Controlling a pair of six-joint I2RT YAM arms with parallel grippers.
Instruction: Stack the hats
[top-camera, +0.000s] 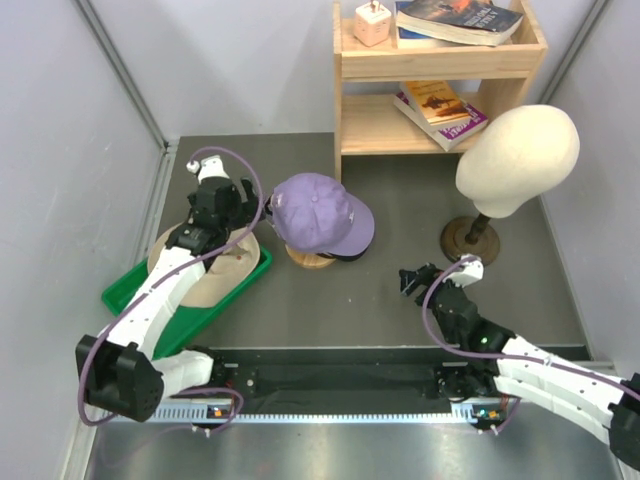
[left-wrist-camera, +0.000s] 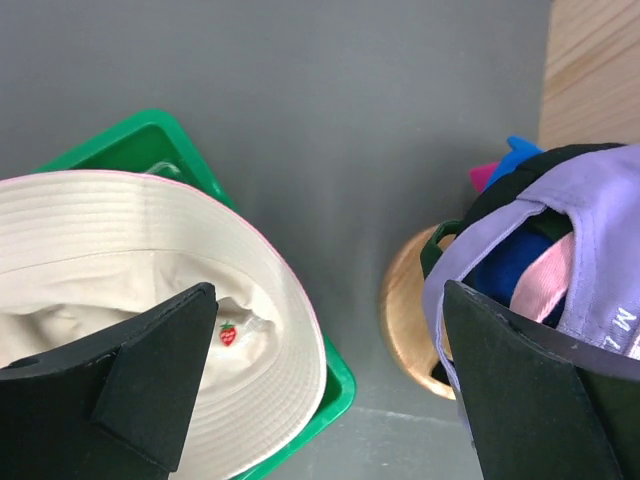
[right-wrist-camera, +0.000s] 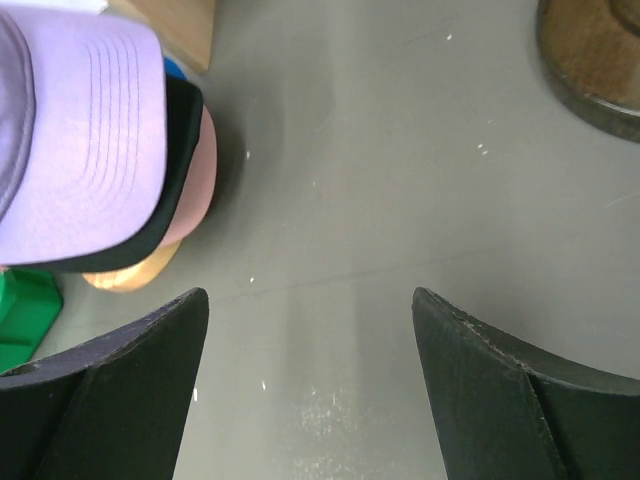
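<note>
Next, my left gripper grabs the brimmed hat's pink edge (left-wrist-camera: 304, 302) on the side facing the stack (left-wrist-camera: 600, 250), leaving the brimmed hat's top free for handover to my right gripper.
A stack of hats sits on a round wooden stand (top-camera: 308, 260) at mid-table, with a lavender cap (top-camera: 318, 212) on top. In the right wrist view a black cap (right-wrist-camera: 185, 130) and a pale pink cap (right-wrist-camera: 195, 195) show under the lavender cap (right-wrist-camera: 80, 130). A brimmed hat (top-camera: 215, 268) with a pink edge lies cream lining up in the green tray (top-camera: 125, 295). My left gripper (top-camera: 245, 210) hangs open between that hat (left-wrist-camera: 150, 240) and the stack (left-wrist-camera: 600, 250), holding nothing. Right of the stack, my right gripper (top-camera: 412, 282) is open over bare table.
A cream mannequin head (top-camera: 520, 155) on a dark round base (top-camera: 468, 238) stands at the right. A wooden shelf (top-camera: 440, 80) with books is at the back. Grey walls close in on the left and right sides.
</note>
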